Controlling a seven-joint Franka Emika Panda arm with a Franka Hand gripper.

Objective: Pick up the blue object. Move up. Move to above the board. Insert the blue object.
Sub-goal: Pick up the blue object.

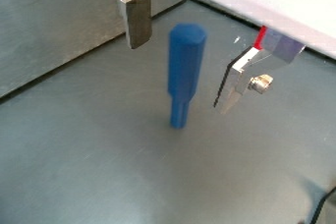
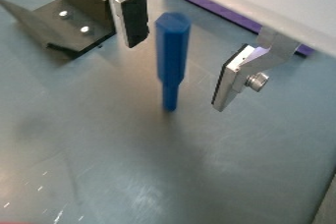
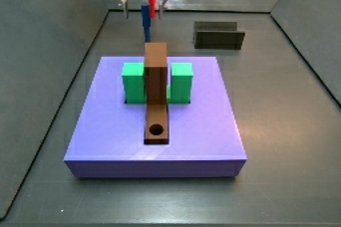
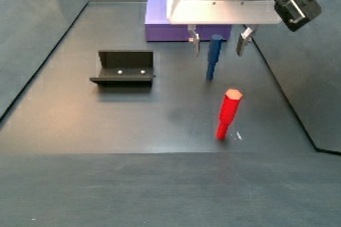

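Observation:
The gripper picks up the blue object by its thicker top (image 3: pixel 146 14) (image 1: pixel 187 57) next, to insert it into the board's round hole.
The blue object (image 1: pixel 183 66) is a thin blue peg standing upright on the grey floor, thicker at its top. It also shows in the other wrist view (image 2: pixel 171 51) and in both side views (image 3: pixel 144 19) (image 4: pixel 212 60). My gripper (image 1: pixel 182 71) (image 2: pixel 180 71) is open and lowered around it, one finger (image 1: pixel 136 20) (image 2: pixel 133 20) on each side, with gaps to the peg. From the side the gripper (image 4: pixel 217 40) (image 3: pixel 150 10) hangs over the peg. The board (image 3: pixel 156 87), a narrow brown plank with a round hole (image 3: pixel 158 129), lies between two green blocks (image 3: pixel 135 82) on the purple slab (image 3: pixel 120 141).
A red peg (image 4: pixel 229 114) stands upright on the floor close to the blue one; it shows behind the gripper in a side view (image 3: pixel 159 5). The fixture (image 4: pixel 124 69) (image 2: pixel 63 24) (image 3: pixel 217 36) stands on the floor. The slab's edge (image 2: pixel 230 12) (image 4: pixel 156 19) is near the gripper.

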